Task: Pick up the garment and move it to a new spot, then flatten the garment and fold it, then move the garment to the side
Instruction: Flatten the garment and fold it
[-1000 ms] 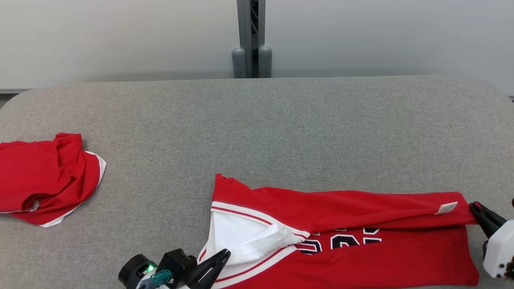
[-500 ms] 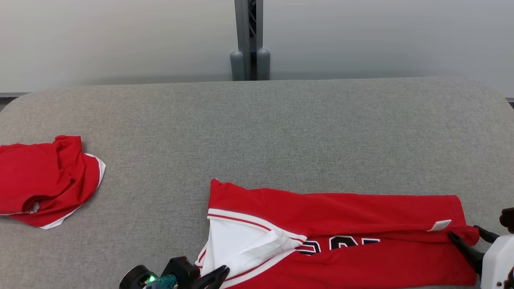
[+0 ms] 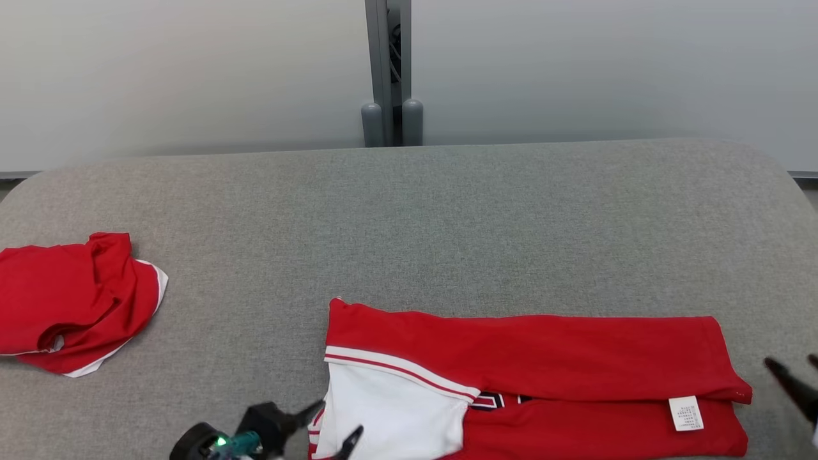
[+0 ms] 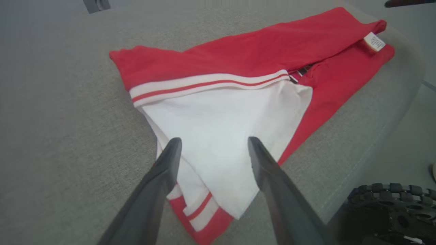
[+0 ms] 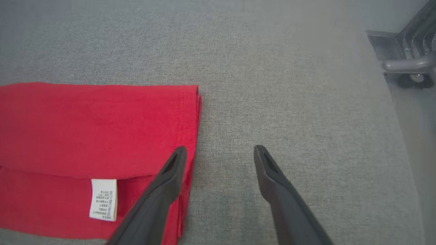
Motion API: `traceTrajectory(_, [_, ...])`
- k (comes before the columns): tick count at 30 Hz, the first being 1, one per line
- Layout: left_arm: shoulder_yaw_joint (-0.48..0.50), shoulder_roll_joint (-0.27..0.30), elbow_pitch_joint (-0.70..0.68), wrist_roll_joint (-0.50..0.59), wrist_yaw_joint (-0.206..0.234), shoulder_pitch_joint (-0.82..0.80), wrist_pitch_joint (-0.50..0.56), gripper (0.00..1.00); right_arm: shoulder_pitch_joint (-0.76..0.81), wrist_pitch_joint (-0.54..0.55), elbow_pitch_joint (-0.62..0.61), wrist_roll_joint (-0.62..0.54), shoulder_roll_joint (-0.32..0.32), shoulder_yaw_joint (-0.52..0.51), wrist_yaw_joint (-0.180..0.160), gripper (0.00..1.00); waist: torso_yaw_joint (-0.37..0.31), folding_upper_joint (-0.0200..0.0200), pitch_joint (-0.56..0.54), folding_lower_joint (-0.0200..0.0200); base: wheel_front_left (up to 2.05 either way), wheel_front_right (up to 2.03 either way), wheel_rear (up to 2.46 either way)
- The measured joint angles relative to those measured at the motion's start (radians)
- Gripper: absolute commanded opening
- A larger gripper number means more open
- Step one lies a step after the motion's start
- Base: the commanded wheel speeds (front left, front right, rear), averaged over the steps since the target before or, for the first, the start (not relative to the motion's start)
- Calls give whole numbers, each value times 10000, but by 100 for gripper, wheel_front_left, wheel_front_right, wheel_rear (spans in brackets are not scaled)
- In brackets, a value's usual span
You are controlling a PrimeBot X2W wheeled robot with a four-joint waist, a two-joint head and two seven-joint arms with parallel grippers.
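My right gripper grabs the folded jersey by its hemmed end next, so the jersey gets doubled onto the jersey's white panel.
The garment is a red jersey with white trim. It lies folded lengthwise near the front edge of the grey table, its white panel at the left end and a white tag at the right end. My left gripper is open at the white end; in the left wrist view the left gripper hovers over the white cloth of the garment, holding nothing. My right gripper is open just past the right hem. In the right wrist view the right gripper spans bare table beside the garment.
A second red garment lies crumpled at the table's left edge. A grey post stands behind the table against the pale wall. The left wrist view shows the table's front edge and a black toothed wheel below it.
Both grippers have opened and let go of the garment. Its upper fold now lies flat, tag turned down onto the lower layer. The head camera has tilted, shifting the whole picture downward.
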Motion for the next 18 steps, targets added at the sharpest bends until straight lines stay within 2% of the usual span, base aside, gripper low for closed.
traceTrajectory(5, [709, -286, 88, -46, 734, -248, -750, 100, -283, -1375, 485, -265, 75, -711, -2, 100, -64, 0, -40, 0, 0, 0, 0])
traceTrajectory(8, [1162, -658, 295, -161, 1179, -424, -1388, 100, -348, -2125, 539, -573, 477, -1051, -2, 100, -135, 0, -57, 0, 0, 0, 0])
traceTrajectory(11, [1559, -1080, 575, -232, 1513, -640, -2207, 100, -382, -2420, 531, -1057, 880, -1722, -2, 100, -218, 0, -121, 1, 0, 0, 0])
traceTrajectory(15, [2075, -1624, 918, -130, 1801, -762, -2790, 100, -103, -2460, -320, -2349, 1651, -4276, -2, 100, -393, 0, -209, 0, 0, 0, 0])
traceTrajectory(18, [2665, -2029, 871, 341, 1967, -774, -2867, 100, 1029, -2456, -1085, -3413, 2552, -5829, -2, 100, -490, 0, -246, 0, 0, 0, 0])
